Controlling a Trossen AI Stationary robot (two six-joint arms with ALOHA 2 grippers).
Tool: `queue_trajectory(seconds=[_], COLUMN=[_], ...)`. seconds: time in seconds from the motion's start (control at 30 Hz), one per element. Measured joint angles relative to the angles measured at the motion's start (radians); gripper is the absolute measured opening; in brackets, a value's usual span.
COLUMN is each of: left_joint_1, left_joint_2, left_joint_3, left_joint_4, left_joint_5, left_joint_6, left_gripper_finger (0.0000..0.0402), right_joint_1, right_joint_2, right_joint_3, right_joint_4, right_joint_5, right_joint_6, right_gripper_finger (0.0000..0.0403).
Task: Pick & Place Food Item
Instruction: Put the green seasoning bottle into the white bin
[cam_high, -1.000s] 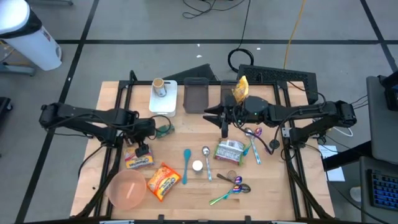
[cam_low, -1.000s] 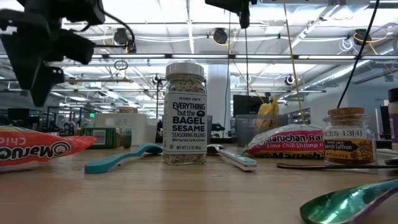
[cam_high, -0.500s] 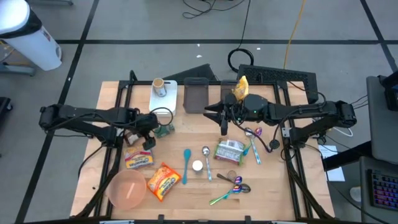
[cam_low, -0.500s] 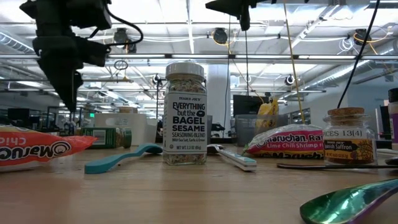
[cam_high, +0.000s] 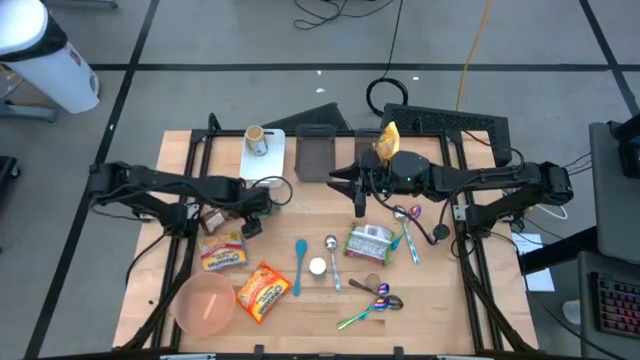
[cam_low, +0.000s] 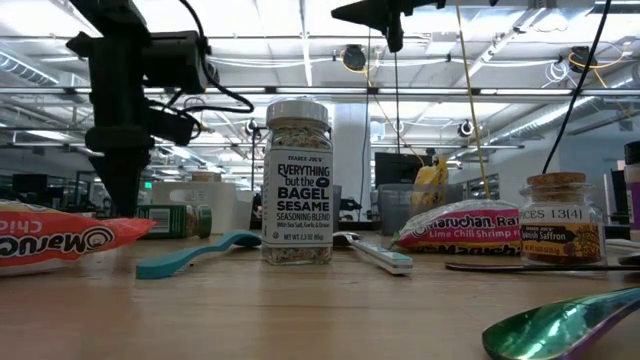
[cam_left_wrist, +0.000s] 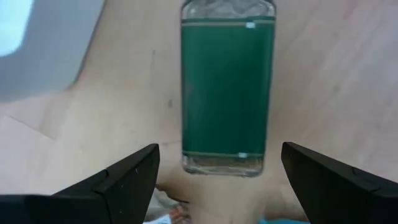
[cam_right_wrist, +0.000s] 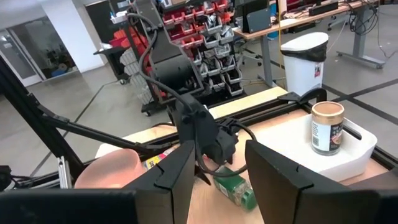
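My left gripper grabs the green-labelled jar by its body (cam_left_wrist: 225, 106) next, to pick up and place the food item.
A green-labelled glass jar (cam_left_wrist: 227, 93) lies on its side on the wooden table, also seen in the right wrist view (cam_right_wrist: 237, 191). My left gripper (cam_left_wrist: 217, 171) hangs open straight above it, fingers pointing down, one on either side of the jar's near end without touching it; from overhead the gripper (cam_high: 256, 212) covers the jar. My right gripper (cam_right_wrist: 214, 171) is held high and level over the table's far middle (cam_high: 360, 198), open, with nothing between its fingers.
Near the left gripper lie two ramen packets (cam_high: 224, 258) (cam_high: 263, 291) and a pink bowl (cam_high: 205, 303). A seasoning jar (cam_low: 298, 185), a teal spoon (cam_high: 298, 266), a third ramen packet (cam_high: 368, 243) and a saffron jar (cam_low: 562, 220) fill the middle. A white tray (cam_high: 262, 165) holds a can.
My left gripper has gone down and toward the table's right edge, away from the ramen packet and over the green jar. It has tipped until its fingers point straight down, and it stays open. The jar has not moved.
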Motion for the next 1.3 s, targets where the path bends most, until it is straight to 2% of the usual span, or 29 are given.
queue_trajectory(seconds=[0.23,0.43,0.53,0.7,0.77,1.1,1.3], left_joint_1=[0.000,0.000,0.000,0.000,0.000,0.000,0.000], left_joint_2=[0.054,0.070,0.070,0.070,0.069,0.069,0.038], left_joint_3=[0.000,0.000,0.000,0.000,0.000,0.007,0.097], left_joint_4=[0.086,0.091,0.091,0.093,0.094,0.089,0.111], left_joint_5=[0.009,0.031,0.029,0.025,0.028,0.054,0.106], left_joint_6=[0.029,0.029,0.030,0.029,0.029,0.023,0.020], left_gripper_finger=[0.0347,0.0339,0.0307,0.0224,0.0204,0.0204,0.0204], right_joint_1=[0.000,0.000,-0.006,-0.013,-0.013,-0.013,-0.013], right_joint_2=[0.000,0.000,0.000,0.000,0.000,0.000,0.000], right_joint_3=[0.000,0.000,0.000,0.000,0.000,0.000,0.000], right_joint_4=[-0.033,-0.038,-0.038,-0.037,-0.037,-0.036,-0.035], right_joint_5=[0.000,0.000,0.000,0.000,0.000,-0.004,-0.004], right_joint_6=[0.000,-0.003,-0.010,-0.010,-0.009,-0.008,-0.008], right_gripper_finger=[0.0135,0.0135,0.0135,0.0135,0.0135,0.0135,0.0135])
